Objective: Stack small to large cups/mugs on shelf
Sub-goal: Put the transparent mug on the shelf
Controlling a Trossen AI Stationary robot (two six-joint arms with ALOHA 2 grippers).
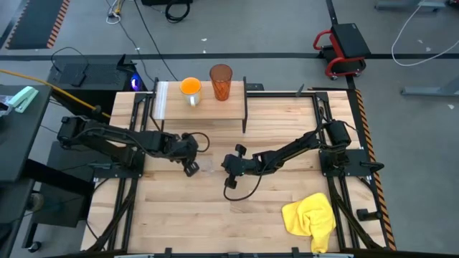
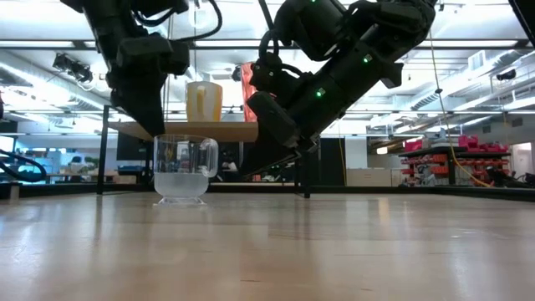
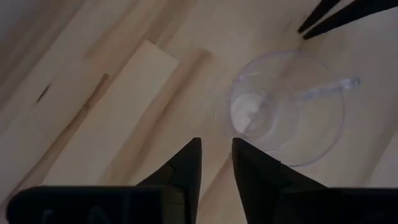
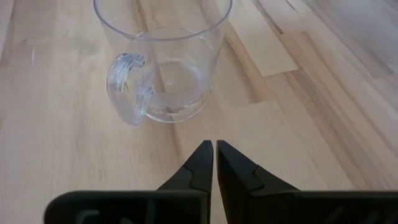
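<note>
I should stack the small clear glass on the shelf, so I should first grab it with my left gripper by its rim (image 1: 201, 164) (image 3: 232, 118) opposite its handle.
The small clear glass (image 2: 185, 170) stands upright on its base on the tabletop, between my two grippers, its handle (image 4: 127, 87) turned toward the right one. My left gripper (image 3: 216, 163) hovers just above the glass's left rim, slightly open, with bare wood showing between its fingers. My right gripper (image 4: 214, 155) is shut, low over the table, a short way to the glass's right. On the shelf (image 1: 172, 100) at the far edge, the orange mug (image 1: 190, 87) and the tall orange-red tumbler (image 1: 221, 81) stand side by side.
A crumpled yellow cloth (image 1: 310, 218) lies near the table's front right corner. The shelf's thin black legs (image 1: 245, 115) stand behind the grippers. Bare wood stretches across the near half of the table (image 1: 201, 222).
</note>
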